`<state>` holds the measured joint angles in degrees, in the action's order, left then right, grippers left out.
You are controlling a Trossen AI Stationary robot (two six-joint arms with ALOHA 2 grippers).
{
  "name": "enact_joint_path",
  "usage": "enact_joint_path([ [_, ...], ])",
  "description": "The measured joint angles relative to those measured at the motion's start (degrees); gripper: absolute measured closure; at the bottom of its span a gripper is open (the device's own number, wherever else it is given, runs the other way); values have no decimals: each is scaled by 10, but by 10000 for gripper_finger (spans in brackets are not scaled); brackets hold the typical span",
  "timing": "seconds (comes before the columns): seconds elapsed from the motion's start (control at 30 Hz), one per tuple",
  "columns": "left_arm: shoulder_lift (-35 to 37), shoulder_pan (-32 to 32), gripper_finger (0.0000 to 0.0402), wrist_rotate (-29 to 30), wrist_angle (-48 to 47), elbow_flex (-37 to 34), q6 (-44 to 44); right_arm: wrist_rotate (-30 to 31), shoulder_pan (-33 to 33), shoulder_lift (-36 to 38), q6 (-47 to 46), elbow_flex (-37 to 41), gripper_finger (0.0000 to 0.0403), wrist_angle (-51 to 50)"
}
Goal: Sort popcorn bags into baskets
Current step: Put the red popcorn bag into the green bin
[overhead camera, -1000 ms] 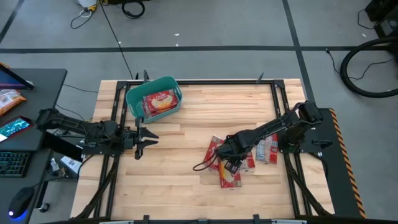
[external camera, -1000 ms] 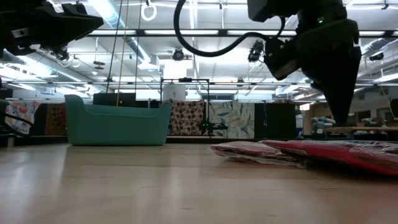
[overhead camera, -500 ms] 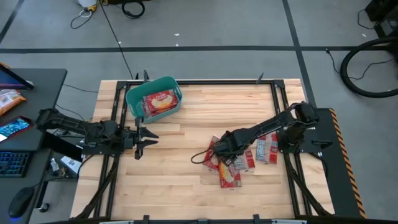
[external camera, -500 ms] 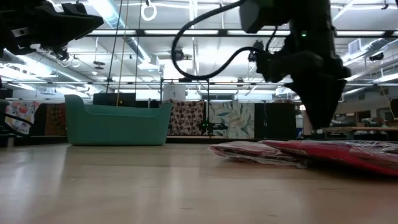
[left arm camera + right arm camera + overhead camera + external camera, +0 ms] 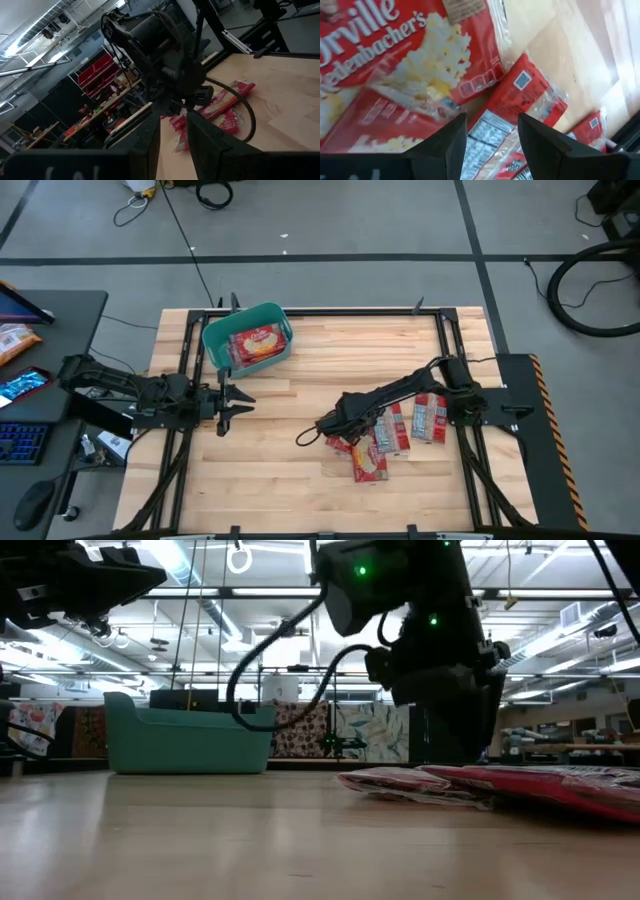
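Observation:
The popcorn bag needs to go into the teal tub. My right gripper will pick it up next by its edge beside the nutrition label.
Several red popcorn bags lie flat in an overlapping pile on the table's right half; they also show in the low view and fill the right wrist view. At least two more bags lie inside the teal tub at the far left, seen from the side in the low view. My right gripper is open and points down over the pile. My left gripper is open and waits in the air at the table's left edge. My right gripper stands open over the red bag lying label side up just right of two face-up bags, coming from above. Whether its fingertips touch the bag I cannot tell.
A black cable loops out from the right gripper toward the table's middle. Black frame rails run along the table's sides. A desk with a keyboard, a phone and an orange snack packet stands left of the table. Bare wood lies between tub and pile.
My right gripper has moved across the pile toward the table's left edge, as the arm stretched out farther over the bags. In the low view it has swung to the left and come lower.

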<state>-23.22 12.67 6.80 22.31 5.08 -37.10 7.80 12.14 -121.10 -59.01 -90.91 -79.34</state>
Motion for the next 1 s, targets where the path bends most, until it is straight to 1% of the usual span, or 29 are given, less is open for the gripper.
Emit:
enact_joint_path([
  [0.13, 0, 0, 304, 0, -1, 0, 0, -5, 0, -20, -8, 0, 221, -10],
  [0.27, 0, 0, 304, 0, -1, 0, 0, -23, 1, -35, -8, 0, 221, -10],
  [0.47, 0, 0, 304, 0, -1, 0, 0, -30, 2, -35, -10, 19, 222, -5],
  [0.57, 0, 0, 304, 0, -1, 0, 0, -41, 2, -34, -2, 39, 234, 5],
  [0.67, 0, 0, 304, 0, -1, 0, 0, -52, 3, -34, 9, 63, 259, 10],
  [0.73, 0, 0, 304, 0, -1, 0, 0, -58, 6, -32, 20, 78, 285, 14],
  [0.8, 0, 0, 304, 0, -1, 0, -1, -61, 10, -32, 27, 88, 318, 16],
  [0.9, 0, 0, 304, 0, -1, 0, -1, -59, 15, -33, 45, 90, 378, 6],
  [0.93, 0, 0, 304, 0, -1, 0, -1, -55, 17, -33, 54, 87, 389, -2],
  [1.0, 0, 0, 304, 0, -1, 0, -1, -39, 20, -34, 68, 73, 391, -23],
])
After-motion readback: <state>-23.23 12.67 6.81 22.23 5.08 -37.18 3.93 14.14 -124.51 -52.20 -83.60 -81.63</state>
